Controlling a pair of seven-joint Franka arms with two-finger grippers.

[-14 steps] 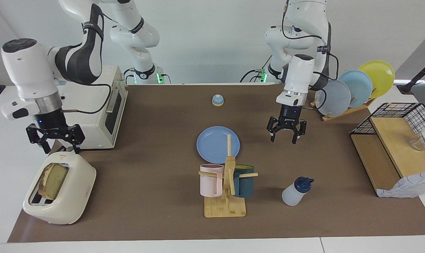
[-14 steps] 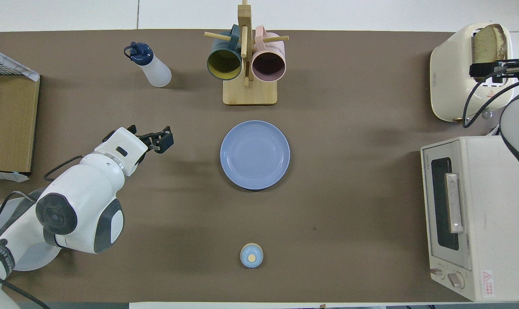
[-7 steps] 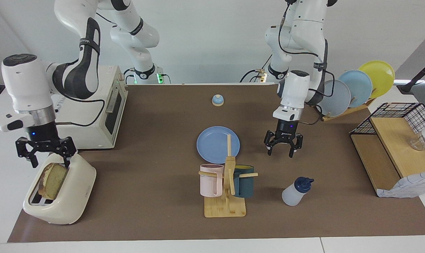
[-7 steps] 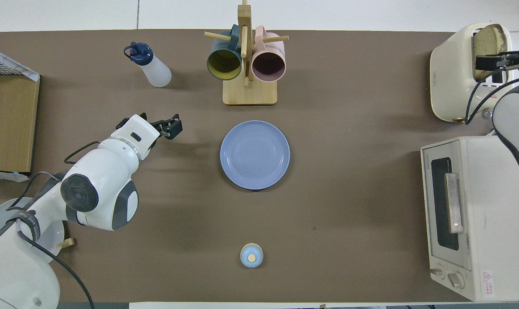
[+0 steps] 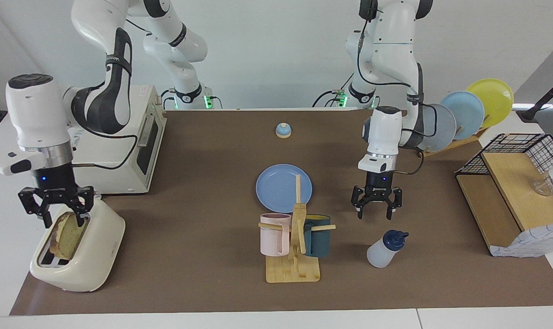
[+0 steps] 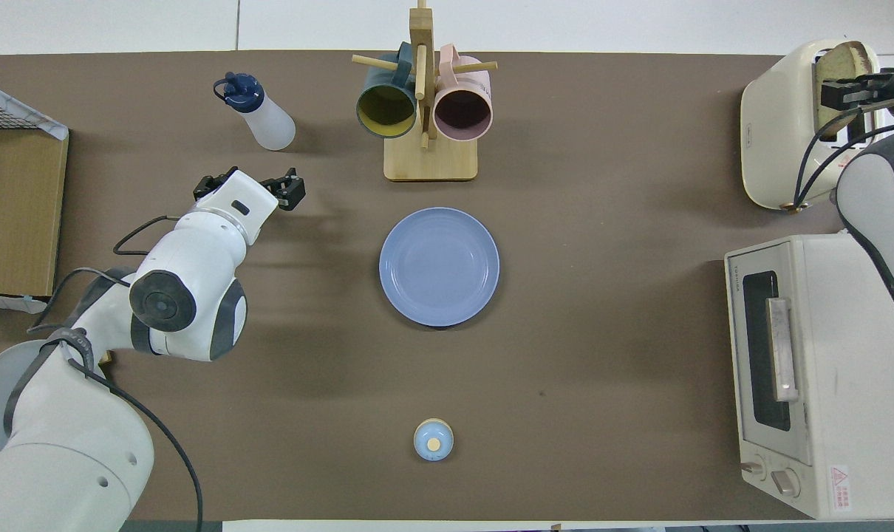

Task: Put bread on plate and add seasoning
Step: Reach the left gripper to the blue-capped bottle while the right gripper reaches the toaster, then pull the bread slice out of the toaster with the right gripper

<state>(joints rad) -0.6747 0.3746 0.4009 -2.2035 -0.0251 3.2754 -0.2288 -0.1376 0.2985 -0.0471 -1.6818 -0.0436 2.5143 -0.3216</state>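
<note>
The toaster closes around the lower part of the bread. My right gripper needs to grab the bread next by its exposed top edge.
The bread stands upright in a slot of the cream toaster at the right arm's end of the table. My right gripper is down at the slice's top edge, open, one finger on each side of it. The blue plate lies bare at mid-table. The seasoning bottle stands farther from the robots, toward the left arm's end. My left gripper hangs open above the mat between plate and bottle, holding nothing.
A wooden mug tree with a pink and a dark teal mug stands just past the plate. A toaster oven sits beside the toaster, nearer the robots. A small bell, a plate rack and a wooden box with wire basket are also on the table.
My right gripper came down from above the toaster's near end onto the bread's top. My left gripper moved away from the robots toward the bottle and sank lower.
</note>
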